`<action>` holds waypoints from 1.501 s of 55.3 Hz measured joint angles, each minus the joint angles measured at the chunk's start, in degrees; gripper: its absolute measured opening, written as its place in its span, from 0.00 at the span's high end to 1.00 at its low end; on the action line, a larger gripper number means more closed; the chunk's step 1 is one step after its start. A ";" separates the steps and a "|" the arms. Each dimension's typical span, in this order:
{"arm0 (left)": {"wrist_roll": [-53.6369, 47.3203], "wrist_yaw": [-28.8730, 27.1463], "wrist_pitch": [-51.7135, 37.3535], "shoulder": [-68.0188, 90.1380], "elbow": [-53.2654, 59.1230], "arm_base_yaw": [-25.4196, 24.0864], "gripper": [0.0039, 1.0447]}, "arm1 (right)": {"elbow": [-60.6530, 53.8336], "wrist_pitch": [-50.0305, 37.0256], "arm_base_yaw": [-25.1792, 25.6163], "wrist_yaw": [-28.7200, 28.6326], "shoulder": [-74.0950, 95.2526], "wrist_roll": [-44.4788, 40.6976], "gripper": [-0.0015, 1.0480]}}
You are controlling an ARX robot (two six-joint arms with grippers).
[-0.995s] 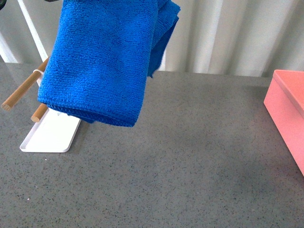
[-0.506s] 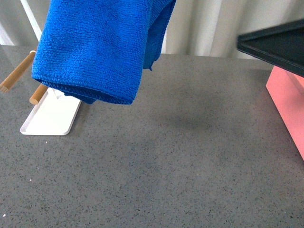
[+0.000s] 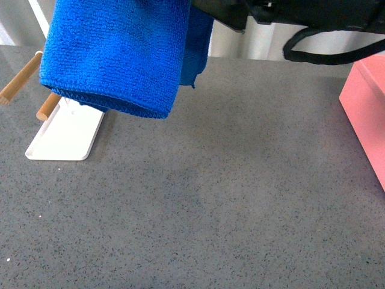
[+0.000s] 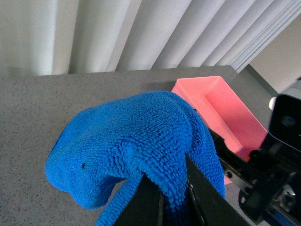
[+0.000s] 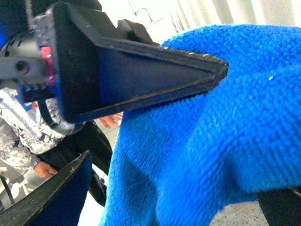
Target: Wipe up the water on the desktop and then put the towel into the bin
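Note:
My right gripper will next grab the blue towel by its bunched fold [image 4: 164, 174] to carry the towel to the bin [image 4: 225, 108].
The blue towel [image 3: 114, 54] hangs folded above the far left of the grey speckled desktop [image 3: 228, 192]. My left gripper [image 4: 173, 200] is shut on the towel [image 4: 136, 141], a fold pinched between its black fingers; in the front view that gripper is out of frame. My right arm [image 3: 301, 15] reaches in along the top from the right, up to the towel's edge. My right gripper [image 5: 155, 113] is open, and the towel [image 5: 225, 132] bulges between its fingers. The pink bin [image 3: 367, 114] stands at the right edge, its inside [image 4: 221, 110] bare. I cannot make out any water.
A white tray [image 3: 66, 135] with two wooden rods [image 3: 21, 78] sits at the far left under the towel. Pale pleated curtains [image 4: 141, 33] close off the back of the desktop.
My right arm has come in from the right along the top of the front view and reached the towel. The towel has stayed hanging at the upper left.

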State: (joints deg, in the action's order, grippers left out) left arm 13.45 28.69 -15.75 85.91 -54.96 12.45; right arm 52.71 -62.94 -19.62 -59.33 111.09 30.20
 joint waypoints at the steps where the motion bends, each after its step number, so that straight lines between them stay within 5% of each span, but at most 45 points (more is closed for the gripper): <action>1: 0.00 0.00 0.00 0.00 0.00 0.00 0.96 | 0.50 -0.35 -0.15 0.20 0.48 0.31 0.07; 13: 0.02 -0.04 0.00 0.00 0.00 0.00 0.96 | 4.57 -3.06 -2.54 2.78 3.80 5.35 0.07; 36: -0.07 -1.27 0.00 0.04 0.00 -0.33 0.96 | 11.67 8.04 -5.20 9.20 8.17 2.60 0.07; 57: -0.02 -1.36 0.00 0.11 0.00 -0.42 0.95 | 12.39 7.93 -7.19 11.74 9.05 3.04 0.56; 73: 0.00 -0.17 0.00 0.13 0.00 -0.26 0.54 | 12.39 10.99 -7.04 13.42 8.79 1.42 0.93; 83: 0.00 0.02 0.00 0.13 0.00 -0.07 0.26 | 12.15 12.59 -6.27 13.35 8.22 -0.39 0.95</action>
State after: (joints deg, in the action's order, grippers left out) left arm 13.45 28.71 -15.75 86.04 -54.96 12.38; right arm 64.86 -50.35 -25.89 -45.98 119.31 29.80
